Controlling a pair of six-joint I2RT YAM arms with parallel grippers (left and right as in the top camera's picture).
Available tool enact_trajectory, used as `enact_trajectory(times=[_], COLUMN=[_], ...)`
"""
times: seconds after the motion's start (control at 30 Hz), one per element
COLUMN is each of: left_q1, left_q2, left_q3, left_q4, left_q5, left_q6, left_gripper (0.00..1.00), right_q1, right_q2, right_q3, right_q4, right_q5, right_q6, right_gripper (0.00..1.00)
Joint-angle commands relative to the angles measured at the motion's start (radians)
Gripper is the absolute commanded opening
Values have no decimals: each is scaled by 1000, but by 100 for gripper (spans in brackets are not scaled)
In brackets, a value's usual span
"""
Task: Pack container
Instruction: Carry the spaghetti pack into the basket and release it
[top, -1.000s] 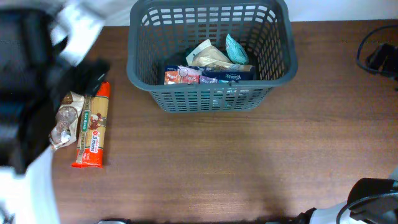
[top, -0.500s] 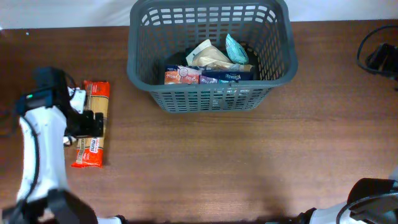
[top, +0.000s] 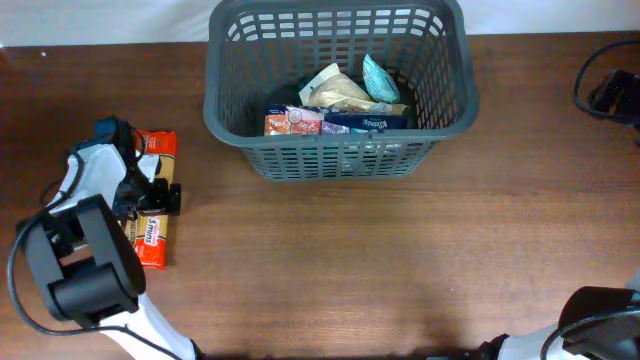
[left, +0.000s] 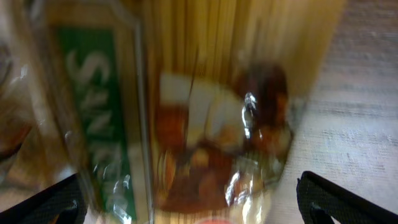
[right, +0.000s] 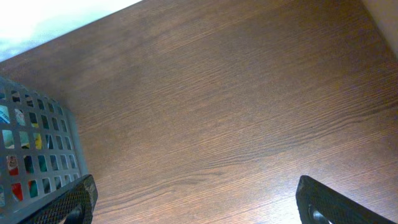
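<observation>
The spaghetti packet needs to lie lengthwise in the container, so my left gripper needs to grab it across its middle next.
The container (top: 340, 160), a dark grey slotted basket, stands at the back middle of the table and holds several grocery packets (top: 340, 95). A long orange spaghetti packet (top: 158, 147) lies flat at the far left. My left gripper (top: 150, 198) is low over its middle, open, with a finger on each side. In the left wrist view the packet (left: 205, 112) fills the frame, blurred, between the open left fingers (left: 193, 211). My right gripper (right: 199, 208) is open and empty above bare table, with the basket's corner (right: 31, 143) at its left.
A clear packet (left: 9, 130) lies right beside the spaghetti, mostly hidden under my left arm in the overhead view. Black cables (top: 605, 85) sit at the back right edge. Part of the right arm (top: 600, 310) shows at the front right corner.
My left arm has swung in and dropped from high and blurred to low over the spaghetti packet, fingers astride it. The packets and basket have not moved.
</observation>
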Motion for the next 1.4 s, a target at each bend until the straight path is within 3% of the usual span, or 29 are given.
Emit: enact_trajectory(times=[0.0,0.03,0.13,0.27,0.3,0.47,0.63,0.87,0.97,1.17,1.37], left_q1=[8,8,7,7,7,-5,-40,-142,-273,-536,-716], left_q2=[43,48,52,51,51,51,51,51,51,46,135], left_q3=[-2,-2,-2,2,16,243,846,1501,1754,1790,1646], left_q4=[18,19,22,5,-20,-262,-611,-689,-629,-532,-535], left_q5=[37,36,36,37,37,86,89,103,148,219,208], left_q6=[28,28,28,27,27,27,15,19,182,477,704], left_gripper=[94,89,57,4,2,2,1,2,2,2,2], right_q1=[-3,-3,-3,-3,-3,-3,-3,-3,-3,-3,-3], right_q2=[-10,-10,-10,-10,-10,-10,-10,-10,-10,-10,-10], right_q3=[-5,-5,-5,-5,-5,-5,-5,-5,-5,-5,-5], right_q4=[2,2,2,2,2,2,2,2,2,2,2], right_q5=[-8,-8,-8,-8,-8,-8,-8,-8,-8,-8,-8], right_q6=[9,9,9,9,9,9,9,9,9,9,9], right_gripper=[99,99,99,99,99,99,99,99,99,99,99])
